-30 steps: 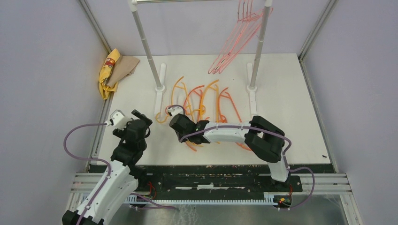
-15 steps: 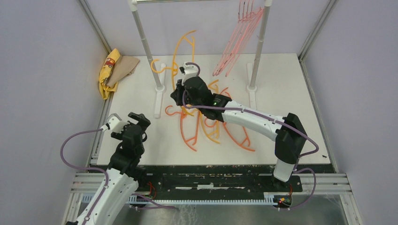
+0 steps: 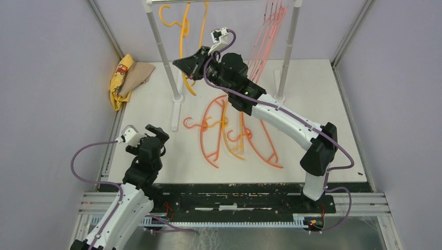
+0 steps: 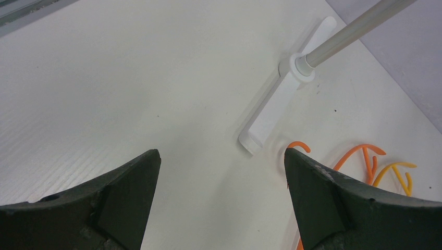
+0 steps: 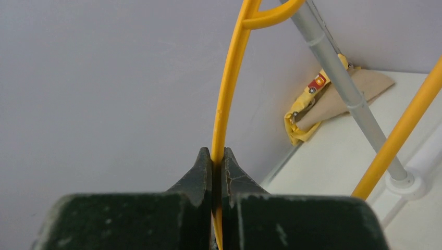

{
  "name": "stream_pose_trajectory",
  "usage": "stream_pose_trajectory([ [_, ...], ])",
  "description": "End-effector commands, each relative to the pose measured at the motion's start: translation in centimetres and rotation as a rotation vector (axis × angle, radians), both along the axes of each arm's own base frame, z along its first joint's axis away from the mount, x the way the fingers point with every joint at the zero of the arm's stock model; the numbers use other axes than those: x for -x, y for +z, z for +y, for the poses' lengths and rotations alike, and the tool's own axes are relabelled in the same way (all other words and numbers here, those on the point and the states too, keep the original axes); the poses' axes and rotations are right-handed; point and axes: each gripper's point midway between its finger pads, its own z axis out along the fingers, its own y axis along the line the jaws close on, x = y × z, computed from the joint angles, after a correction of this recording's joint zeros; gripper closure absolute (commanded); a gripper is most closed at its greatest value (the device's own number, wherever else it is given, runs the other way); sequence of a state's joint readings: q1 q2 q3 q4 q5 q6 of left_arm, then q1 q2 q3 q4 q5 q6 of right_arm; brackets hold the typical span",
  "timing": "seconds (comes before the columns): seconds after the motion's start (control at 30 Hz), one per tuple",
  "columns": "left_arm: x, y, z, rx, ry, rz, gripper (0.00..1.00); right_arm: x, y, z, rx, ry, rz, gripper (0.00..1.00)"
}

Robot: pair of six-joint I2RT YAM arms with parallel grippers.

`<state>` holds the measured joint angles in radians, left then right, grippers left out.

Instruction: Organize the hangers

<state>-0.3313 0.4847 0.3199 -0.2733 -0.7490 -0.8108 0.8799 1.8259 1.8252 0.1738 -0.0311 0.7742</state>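
The yellow-orange hanger's hook stops short of the top bar (image 3: 229,0), so it is too early to open. My right gripper should move about 10 cm outward first to loop the hook over the top bar, then open.
My right gripper (image 3: 188,64) is shut on a yellow-orange hanger (image 3: 183,37) and holds it high by the rack's left pole (image 3: 162,52). Its hook (image 3: 168,15) is up near the top bar. In the right wrist view the jaws (image 5: 217,156) pinch the hanger's thin yellow bar (image 5: 229,88). Other orange and yellow-orange hangers (image 3: 225,136) lie tangled on the table between the rack's feet. Pale pink hangers (image 3: 267,37) hang at the bar's right end. My left gripper (image 3: 158,136) hovers open and empty over the table's near left; its wrist view (image 4: 221,161) shows bare table between the fingers.
A yellow and tan cloth (image 3: 127,77) lies at the table's back left corner. The rack's right pole (image 3: 288,47) and both white feet (image 3: 177,107) stand on the table. The left foot (image 4: 276,109) and orange hanger ends (image 4: 365,151) lie ahead of my left gripper.
My right arm has lifted the yellow-orange hanger off the table pile and carried it up and back to the rack's top bar. The left arm has barely moved.
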Motion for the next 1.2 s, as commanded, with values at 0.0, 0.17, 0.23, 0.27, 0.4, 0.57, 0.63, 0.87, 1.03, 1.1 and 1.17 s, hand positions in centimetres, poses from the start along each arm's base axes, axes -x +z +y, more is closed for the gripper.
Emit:
stream_pose_trajectory([
  [0.0,-0.7,1.4,0.0,0.027,0.017,-0.066,0.05,-1.2,4.5,0.3,-0.133,0.023,-0.057,1.00],
  [0.17,-0.8,1.7,-0.2,0.030,0.008,-0.068,0.05,-3.0,5.7,1.0,-0.217,0.045,-0.071,0.99],
  [0.23,-0.8,1.7,-0.1,0.027,0.007,-0.068,0.05,-3.7,6.1,0.8,-0.249,0.034,-0.075,1.00],
  [0.27,-0.7,1.6,-0.1,0.026,0.007,-0.068,0.05,-4.0,6.2,0.6,-0.264,0.024,-0.073,1.00],
  [0.4,-0.8,1.3,-0.2,0.023,0.001,-0.063,0.05,-5.3,5.5,0.3,-0.279,-0.016,-0.044,1.00],
  [0.57,-0.9,1.1,-0.3,0.019,-0.005,-0.055,0.05,-6.4,5.3,0.3,-0.308,-0.027,-0.032,1.00],
  [0.63,-0.8,1.1,-0.3,0.017,-0.003,-0.055,0.05,-6.4,5.2,0.6,-0.317,-0.010,-0.033,1.00],
  [0.87,-0.8,0.6,-0.2,0.007,0.000,-0.049,0.05,-5.7,5.2,0.4,-0.317,0.011,-0.044,0.99],
  [1.03,-1.0,0.5,-0.2,0.007,-0.002,-0.043,0.05,-7.2,5.1,-0.2,-0.321,-0.059,0.002,0.99],
  [1.1,-1.0,0.5,-0.2,0.005,0.000,-0.040,0.05,-7.9,4.9,0.0,-0.315,-0.071,0.041,0.99],
  [1.17,-1.0,0.5,-0.2,0.005,-0.002,-0.041,0.05,-8.4,4.5,0.4,-0.319,-0.076,0.069,0.99],
])
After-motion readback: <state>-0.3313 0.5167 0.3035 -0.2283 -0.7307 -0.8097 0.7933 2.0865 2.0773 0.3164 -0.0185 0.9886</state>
